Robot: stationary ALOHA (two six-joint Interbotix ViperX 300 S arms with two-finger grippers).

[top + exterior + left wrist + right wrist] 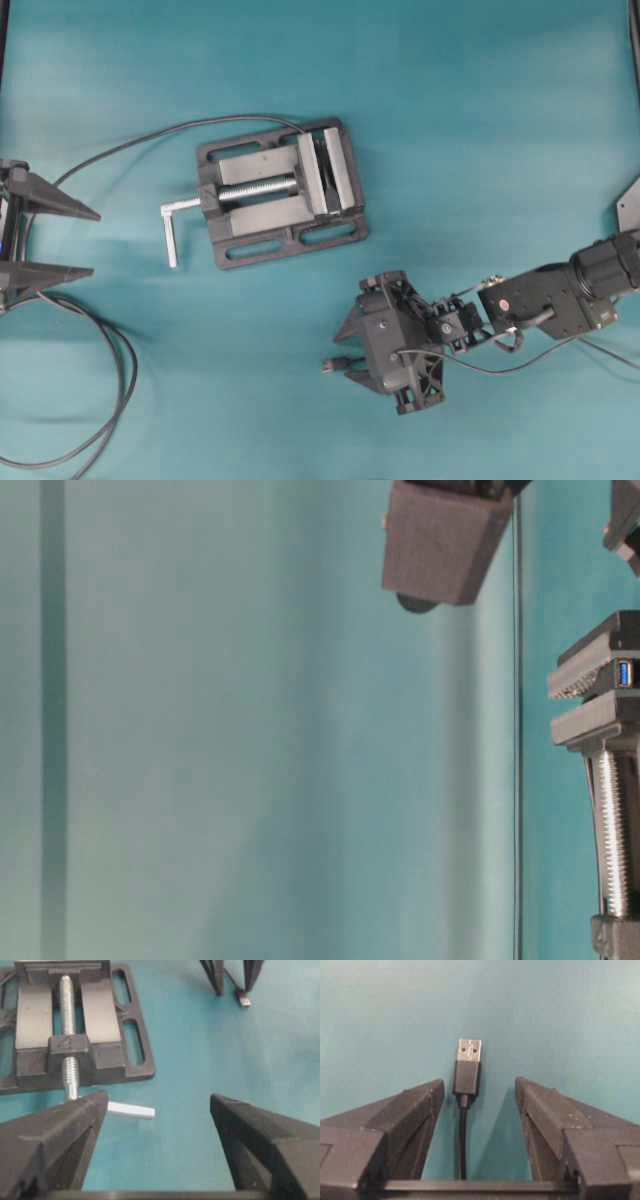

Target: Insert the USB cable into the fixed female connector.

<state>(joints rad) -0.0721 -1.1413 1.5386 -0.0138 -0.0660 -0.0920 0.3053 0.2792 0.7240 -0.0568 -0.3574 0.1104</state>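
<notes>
I should close my right gripper now. My fingers are level with the plug's black housing (pixel 467 1078), so they would hold the plug.
The USB cable's plug (pixel 469 1062) lies flat on the teal table with its metal tip pointing away from my right gripper (pixel 479 1082). That gripper is open, and the cable runs back between its fingers untouched. From overhead the plug (pixel 328 366) pokes out to the left of my right gripper (pixel 350 345). The fixed female connector (pixel 625 673) shows a blue socket clamped between the jaws of the grey vise (pixel 280 190). My left gripper (pixel 95 242) is open and empty at the far left. In its own view the left gripper (pixel 157 1097) faces the vise.
The vise's silver handle (pixel 172 228) sticks out towards the left arm. A thin dark lead (pixel 150 138) curves from the left edge into the vise. A thicker black cable loop (pixel 120 375) lies at the lower left.
</notes>
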